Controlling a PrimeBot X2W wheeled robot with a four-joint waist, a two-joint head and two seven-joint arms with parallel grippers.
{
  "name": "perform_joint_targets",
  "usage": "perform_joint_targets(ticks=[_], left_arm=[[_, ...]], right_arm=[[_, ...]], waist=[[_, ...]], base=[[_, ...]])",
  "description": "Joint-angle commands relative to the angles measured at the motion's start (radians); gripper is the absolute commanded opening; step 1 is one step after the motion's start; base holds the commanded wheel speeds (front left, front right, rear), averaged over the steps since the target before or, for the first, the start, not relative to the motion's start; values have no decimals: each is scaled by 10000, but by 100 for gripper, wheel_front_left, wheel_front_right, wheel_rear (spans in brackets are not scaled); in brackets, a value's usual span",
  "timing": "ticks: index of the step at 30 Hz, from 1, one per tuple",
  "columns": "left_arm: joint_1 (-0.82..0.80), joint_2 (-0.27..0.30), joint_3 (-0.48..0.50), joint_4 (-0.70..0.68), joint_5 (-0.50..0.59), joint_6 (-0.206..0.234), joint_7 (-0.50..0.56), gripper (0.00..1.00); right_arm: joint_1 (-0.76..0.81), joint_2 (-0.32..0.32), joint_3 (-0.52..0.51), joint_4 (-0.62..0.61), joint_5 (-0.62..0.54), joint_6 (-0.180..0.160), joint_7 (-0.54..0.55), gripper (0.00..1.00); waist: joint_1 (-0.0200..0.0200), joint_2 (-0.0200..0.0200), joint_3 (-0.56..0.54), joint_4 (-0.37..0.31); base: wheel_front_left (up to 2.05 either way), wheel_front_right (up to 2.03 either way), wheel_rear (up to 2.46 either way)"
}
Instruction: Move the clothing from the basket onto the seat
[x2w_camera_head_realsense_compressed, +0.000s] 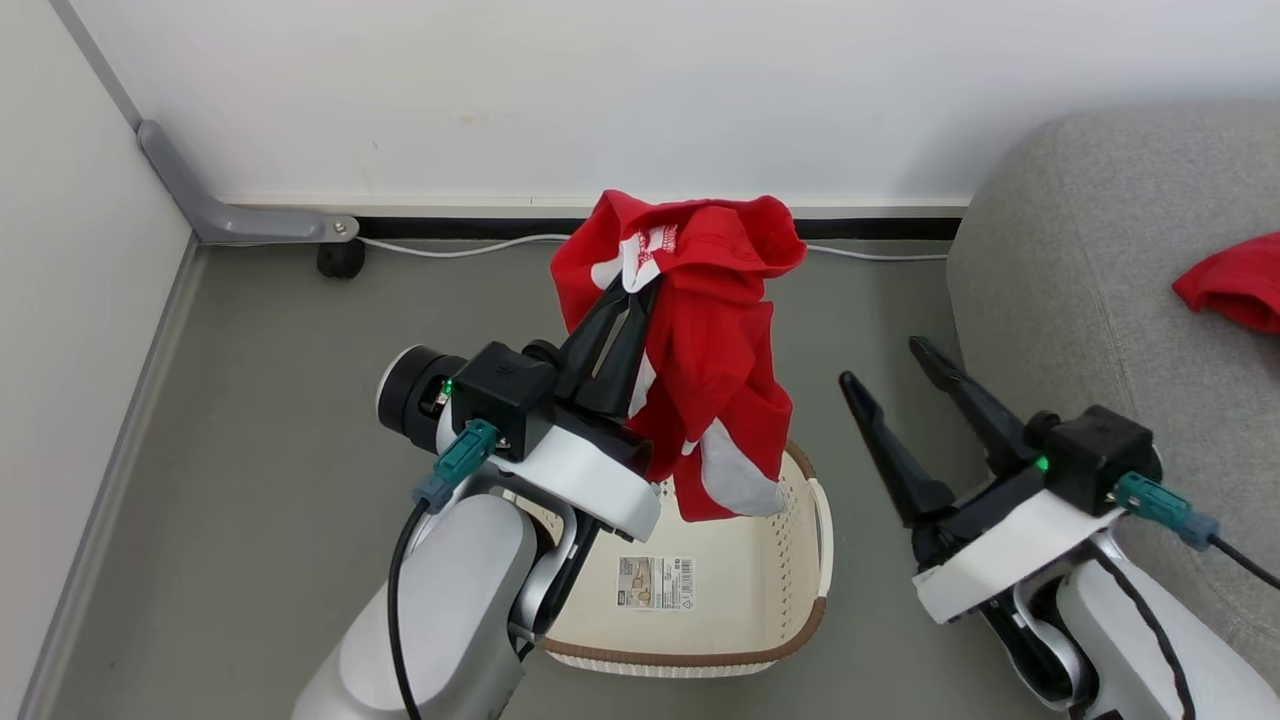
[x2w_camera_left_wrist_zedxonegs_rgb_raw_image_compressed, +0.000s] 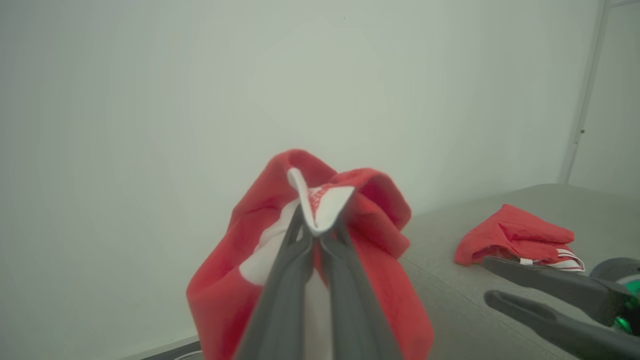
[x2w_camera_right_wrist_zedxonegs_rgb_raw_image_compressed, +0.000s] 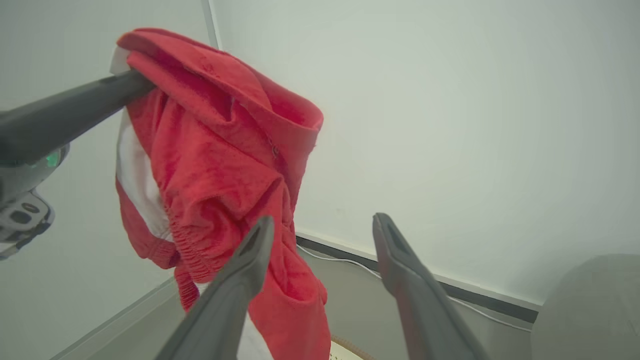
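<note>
The right gripper grabs the red garment by its hanging fold (x2w_camera_head_realsense_compressed: 732, 360) next, to move the clothing onto the seat (x2w_camera_head_realsense_compressed: 1090, 270).
A red garment (x2w_camera_head_realsense_compressed: 715, 340) with white panels hangs in the air above the cream basket (x2w_camera_head_realsense_compressed: 790, 610), its lowest fold over the basket's inside. My left gripper (x2w_camera_head_realsense_compressed: 632, 285) is shut on its upper edge, and the left wrist view shows the garment (x2w_camera_left_wrist_zedxonegs_rgb_raw_image_compressed: 380, 220) pinched at a white panel. A sticker lies on the basket's bare bottom. Right of the basket, my right gripper (x2w_camera_head_realsense_compressed: 885, 365) stands open with nothing in it; its wrist view looks past its fingers at the hanging garment (x2w_camera_right_wrist_zedxonegs_rgb_raw_image_compressed: 225, 165). A second red garment (x2w_camera_head_realsense_compressed: 1235, 280) lies on the grey seat (x2w_camera_head_realsense_compressed: 1090, 270).
A white wall runs behind with a dark skirting and a white cable (x2w_camera_head_realsense_compressed: 460, 247) along the floor. A grey bracket with a black castor (x2w_camera_head_realsense_compressed: 340, 258) sits in the left corner. Grey floor lies left of the basket.
</note>
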Motion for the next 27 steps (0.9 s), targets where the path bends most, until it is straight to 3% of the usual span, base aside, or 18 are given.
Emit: perform_joint_targets(ticks=[1,17,27], left_arm=[[-315,73,332,-330,59,-48,-89,0],[-560,60,-413,-684,-43,-11,-89,0],[-768,59,-1237,-962,-402,165,-89,0]], right_arm=[[-373,-184,563,-361,208,31,-61,100],[-2532,-513,3937,903,1681,31,-61,100],[-3434,6,4497,1531,2133,31,-61,100]], waist=[[0,-1,39,28],[0,-1,233,474],[0,-1,363,918]], base=[[0,0,0],[0,0,0],[0,0,0]])
